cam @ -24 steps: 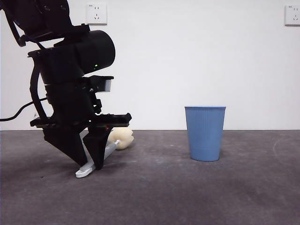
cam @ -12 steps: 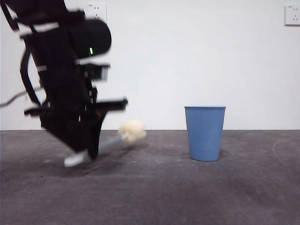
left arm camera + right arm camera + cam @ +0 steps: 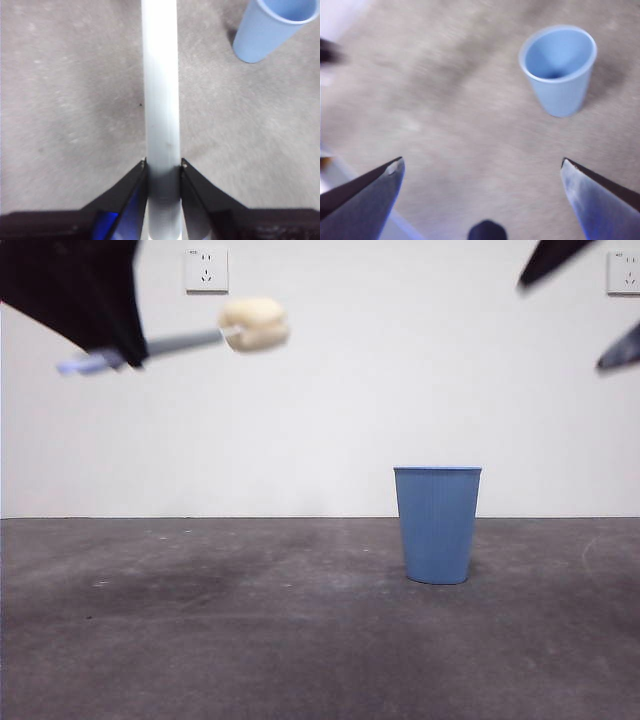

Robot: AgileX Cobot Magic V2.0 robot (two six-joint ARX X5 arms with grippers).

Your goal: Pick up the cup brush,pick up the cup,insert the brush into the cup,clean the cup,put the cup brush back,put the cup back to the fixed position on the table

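Observation:
My right gripper grips the blue cup's ribbed body [image 3: 436, 530] next, leaving the blue cup's opening [image 3: 437, 469] free for the brush.
The cup brush [image 3: 185, 340] hangs high at the upper left of the front view, nearly level, with its cream sponge head [image 3: 254, 323] pointing right. My left gripper [image 3: 105, 325] is shut on its grey handle [image 3: 161, 100], which runs straight out between the jaws in the left wrist view. The blue ribbed cup [image 3: 437, 524] stands upright on the table [image 3: 250, 640], right of centre, untouched. It also shows as the cup [image 3: 270, 27] and the cup [image 3: 560, 67] in both wrist views. My right gripper [image 3: 482, 167] is open, high above the table with nothing between its jaws; its dark tips [image 3: 585, 300] show at the top right.
A white wall with two power sockets [image 3: 206, 269] stands behind the table. The dark grey table surface stretches bare around the cup.
The left gripper has lifted the cup brush from the table to high at the upper left. The right gripper's tips have come into the front view at the top right. The cup has not moved.

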